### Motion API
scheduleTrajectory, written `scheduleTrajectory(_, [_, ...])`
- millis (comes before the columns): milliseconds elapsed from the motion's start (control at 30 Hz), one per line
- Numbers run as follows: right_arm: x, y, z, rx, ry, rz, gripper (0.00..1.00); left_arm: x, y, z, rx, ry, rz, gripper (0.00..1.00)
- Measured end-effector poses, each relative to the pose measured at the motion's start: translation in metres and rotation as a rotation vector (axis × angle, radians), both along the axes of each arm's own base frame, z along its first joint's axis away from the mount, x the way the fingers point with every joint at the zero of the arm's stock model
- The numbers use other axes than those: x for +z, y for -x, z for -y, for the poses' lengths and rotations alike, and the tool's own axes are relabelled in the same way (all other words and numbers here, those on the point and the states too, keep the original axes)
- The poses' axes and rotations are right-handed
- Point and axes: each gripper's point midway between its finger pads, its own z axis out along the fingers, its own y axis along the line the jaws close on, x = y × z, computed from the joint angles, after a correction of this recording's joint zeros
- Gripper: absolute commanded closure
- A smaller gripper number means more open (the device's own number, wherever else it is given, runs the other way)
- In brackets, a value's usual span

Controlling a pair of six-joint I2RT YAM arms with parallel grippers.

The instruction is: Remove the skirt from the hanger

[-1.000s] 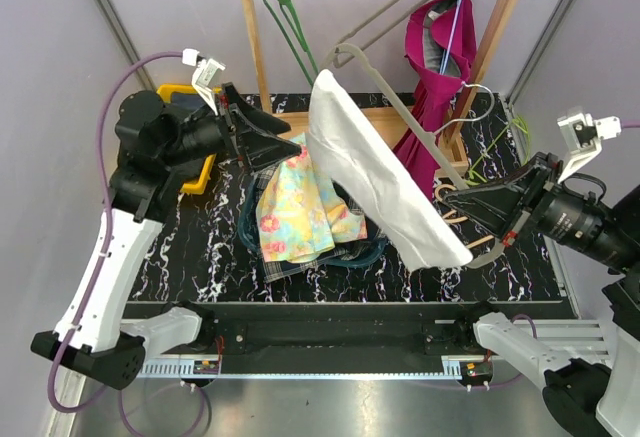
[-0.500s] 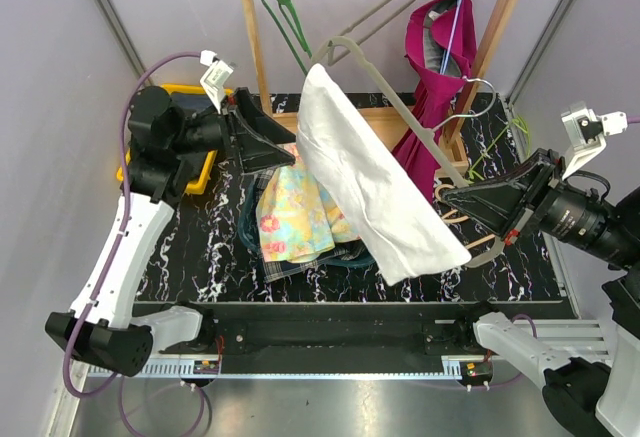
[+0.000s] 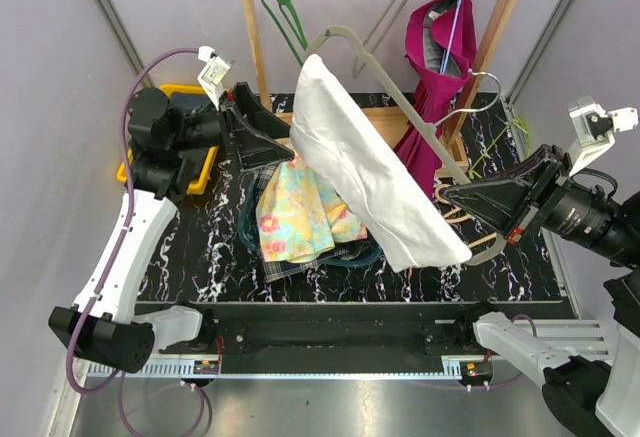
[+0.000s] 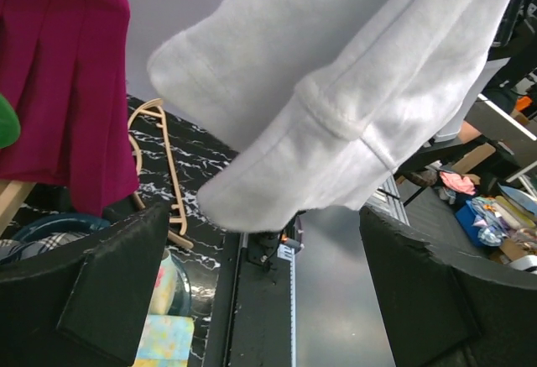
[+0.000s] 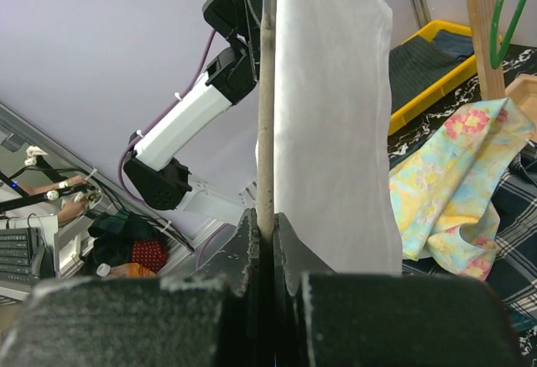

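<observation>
I should grab the skirt by its hanging hem with my left gripper next, to pull it off the hanger bar.
The white skirt hangs on a grey hanger, held tilted in the air over the table. My right gripper is shut on the hanger's lower end; in the right wrist view the hanger bar runs up from my closed jaws with the skirt beside it. My left gripper is open, just left of the skirt's upper part, not touching it. In the left wrist view the skirt's hem hangs above and beyond my open fingers.
A wooden rack at the back holds a green hanger and a magenta dress. A pile of floral and plaid clothes lies under the skirt. A yellow bin stands left; a wooden hanger lies right.
The hanger and skirt have shifted left and tilted more. My left gripper has sunk slightly and moved closer to the skirt's upper edge. The right gripper stays shut on the hanger.
</observation>
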Motion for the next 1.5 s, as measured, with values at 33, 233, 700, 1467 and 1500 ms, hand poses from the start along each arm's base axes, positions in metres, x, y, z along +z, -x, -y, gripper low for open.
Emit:
scheduleTrajectory(33, [0.000, -0.001, -0.001, 0.004, -0.002, -0.001, 1.00, 0.001, 0.001, 0.001, -0.007, 0.006, -0.003, 0.01])
scheduleTrajectory(233, [-0.003, -0.008, -0.005, 0.015, -0.012, -0.021, 1.00, 0.007, 0.002, 0.005, -0.024, 0.024, 0.007, 0.01])
scheduleTrajectory(700, [-0.052, -0.055, -0.029, 0.037, -0.060, -0.141, 1.00, 0.026, 0.021, 0.019, -0.117, 0.081, 0.007, 0.74])
scheduleTrajectory(1467, [-0.090, -0.072, 0.114, -0.805, 0.105, -0.007, 1.00, 0.115, 0.050, -0.045, -0.059, -0.031, 0.384, 0.99])
scheduleTrajectory(1500, [-0.092, -0.073, 0.125, -0.865, 0.111, -0.011, 1.00, 0.115, 0.047, -0.050, -0.032, -0.037, 0.394, 0.99])
